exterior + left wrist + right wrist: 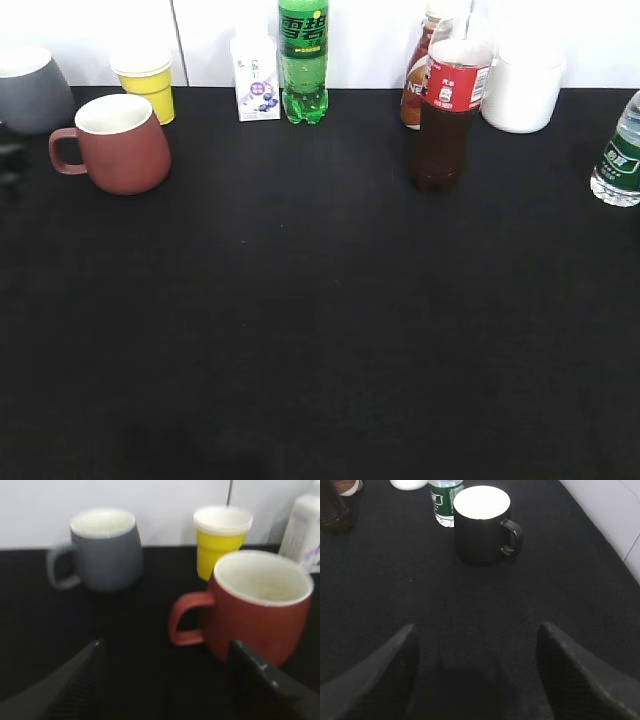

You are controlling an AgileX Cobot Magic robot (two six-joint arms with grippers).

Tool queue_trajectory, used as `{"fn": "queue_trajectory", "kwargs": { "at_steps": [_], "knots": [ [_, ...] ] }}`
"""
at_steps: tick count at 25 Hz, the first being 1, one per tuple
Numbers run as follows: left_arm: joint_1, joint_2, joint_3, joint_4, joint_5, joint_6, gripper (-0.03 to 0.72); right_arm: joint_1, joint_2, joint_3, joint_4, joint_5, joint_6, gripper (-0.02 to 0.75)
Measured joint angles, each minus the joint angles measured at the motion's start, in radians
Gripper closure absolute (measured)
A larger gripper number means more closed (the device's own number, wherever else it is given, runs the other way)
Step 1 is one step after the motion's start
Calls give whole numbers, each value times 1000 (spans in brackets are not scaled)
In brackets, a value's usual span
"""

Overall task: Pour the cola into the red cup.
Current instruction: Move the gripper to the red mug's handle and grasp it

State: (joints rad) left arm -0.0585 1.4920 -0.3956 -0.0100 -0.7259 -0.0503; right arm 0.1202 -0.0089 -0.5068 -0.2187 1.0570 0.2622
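Observation:
The red cup's round body [128, 160] is broad for my fingers. I should next grab the cup with my left gripper by its slim side handle [58, 153].
The cola [450, 115], a clear bottle of dark liquid with a red label, stands upright at the back right of the black table. The red cup [120, 145] stands at the back left with its handle pointing left. In the left wrist view the red cup [260, 610] is just ahead and to the right of my left gripper [165, 647], which is open and empty, with its right finger in front of the cup's base. My right gripper [476, 630] is open and empty over bare cloth. A dark bottle base [332, 512] shows at the top left of the right wrist view.
Behind the red cup stand a grey mug [30, 90] and a yellow paper cup [148, 82]. Along the back are a small carton [256, 78], a green Sprite bottle [303, 62], a Nescafe bottle [417, 80], a white container [522, 88] and a water bottle [622, 150]. A black mug [480, 525] stands ahead of my right gripper.

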Motion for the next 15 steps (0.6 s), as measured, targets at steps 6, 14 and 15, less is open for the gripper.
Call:
{"fn": "queue_trajectory", "kwargs": {
  "at_steps": [6,14,15],
  "knots": [
    [0,261,-97,16,-210,-7,140,0,0,0,0,0,0,183],
    [18,469,-295,27,-211,-7,188,0,0,0,0,0,0,183],
    [29,498,-326,31,-211,-7,188,0,0,0,0,0,0,183]
  ]
}}
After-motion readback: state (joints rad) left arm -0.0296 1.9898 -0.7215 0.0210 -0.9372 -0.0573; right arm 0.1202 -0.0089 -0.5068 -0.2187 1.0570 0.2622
